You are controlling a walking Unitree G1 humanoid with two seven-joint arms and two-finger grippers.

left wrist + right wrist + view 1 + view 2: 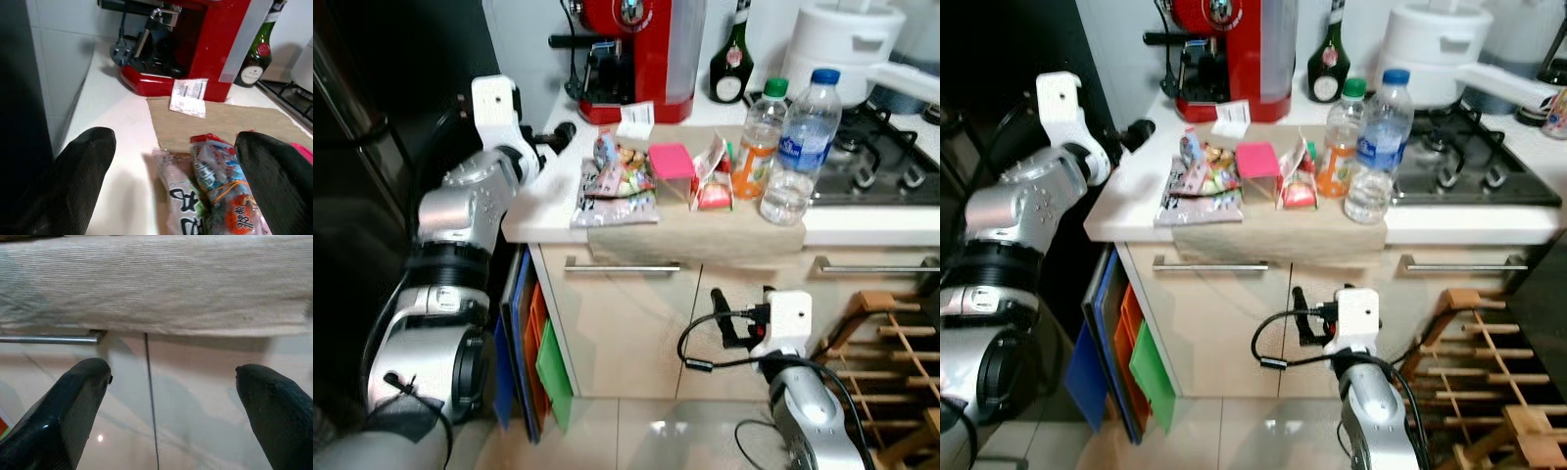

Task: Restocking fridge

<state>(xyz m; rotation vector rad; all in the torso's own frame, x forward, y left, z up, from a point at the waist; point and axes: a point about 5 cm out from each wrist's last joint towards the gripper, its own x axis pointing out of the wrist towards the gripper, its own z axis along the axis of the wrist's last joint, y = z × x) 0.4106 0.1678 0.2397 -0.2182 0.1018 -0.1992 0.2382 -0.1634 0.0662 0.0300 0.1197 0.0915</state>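
An orange band (235, 184) pulls the snack bag narrow while the bag's ends spread wide, so my left gripper should next pick the bag up by its gathered middle (227, 190).
Groceries lie on a beige cloth (695, 233) on the counter: a pile of snack packets (615, 181), a pink box (672, 162), a red-and-white pouch (713, 178), an orange-drink bottle (759, 142) and a water bottle (800, 147). My left gripper (563, 135) hovers over the counter's left end, open, with the snack packets (215, 186) just ahead of its fingers (83, 161). My right gripper (726, 318) is low in front of the cabinet, open and holding nothing, pointing at the drawer front under the cloth's hanging edge (156, 289).
A red coffee machine (636, 59), a green bottle (732, 59) and a white cooker (847, 44) stand at the back of the counter, with a gas hob (881, 162) on the right. The dark fridge (372, 147) is at left. Coloured boards (543, 362) lean beside the cabinet; a wooden rack (891, 343) sits lower right.
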